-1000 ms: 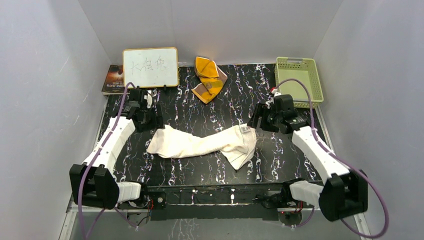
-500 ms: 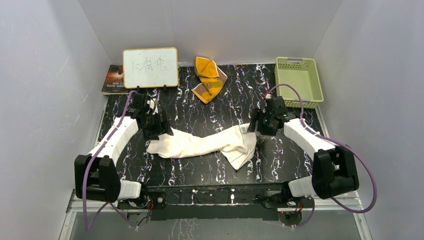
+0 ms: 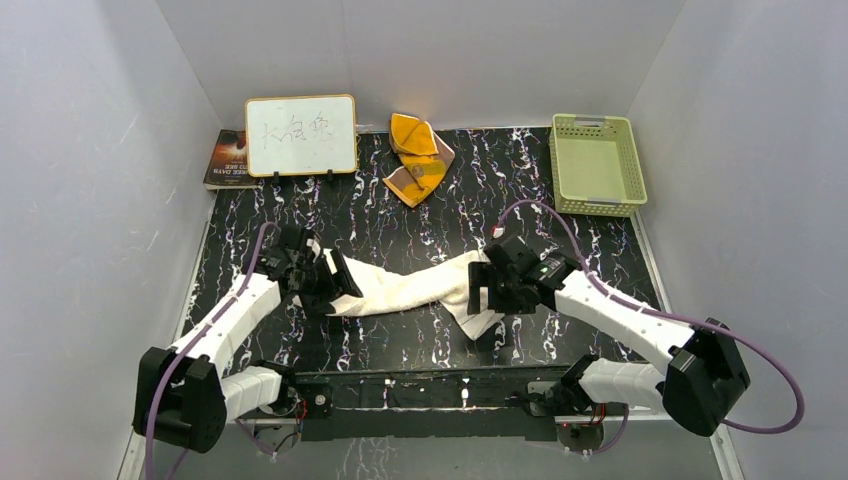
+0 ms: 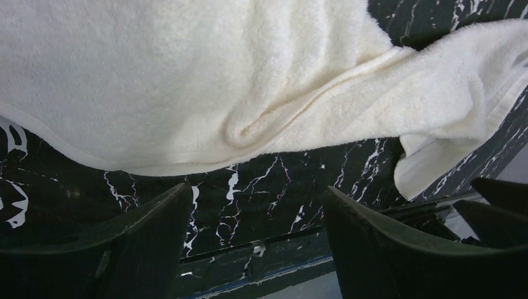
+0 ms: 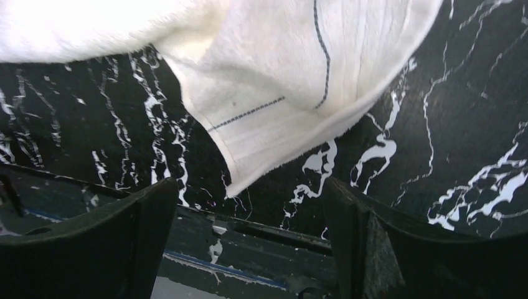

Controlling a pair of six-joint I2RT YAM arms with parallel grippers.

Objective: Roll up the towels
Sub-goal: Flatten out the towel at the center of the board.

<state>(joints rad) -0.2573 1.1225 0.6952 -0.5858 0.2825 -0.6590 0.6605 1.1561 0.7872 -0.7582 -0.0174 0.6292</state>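
Note:
I need to grab the cream-white towel (image 3: 410, 290) next with my right gripper by its hemmed corner (image 3: 474, 333). The rest of the towel will stay free to straighten for rolling.
The cream-white towel (image 3: 410, 290) lies crumpled in a long strip across the middle of the black marbled table (image 3: 560, 330). My left gripper (image 3: 335, 283) hovers over its left end, open; in the left wrist view the towel (image 4: 187, 81) fills the top and nothing sits between the jaws of the left gripper (image 4: 256, 193). My right gripper (image 3: 487, 295) hangs over the right end, open. A hemmed corner of the towel (image 5: 280, 93) points down toward the empty gap of the right gripper (image 5: 249, 187). The orange-yellow towel (image 3: 418, 158) lies bunched at the back centre.
A white board with writing (image 3: 301, 135) stands at the back left with a book (image 3: 226, 158) behind it. A green basket (image 3: 597, 165) sits at the back right. Grey walls close in three sides, and the table's front rail (image 3: 430, 385) runs just below the grippers.
Both arms have swung from the towel's far side toward the near side, now over its two ends. The right gripper's jaws have stayed open about as wide.

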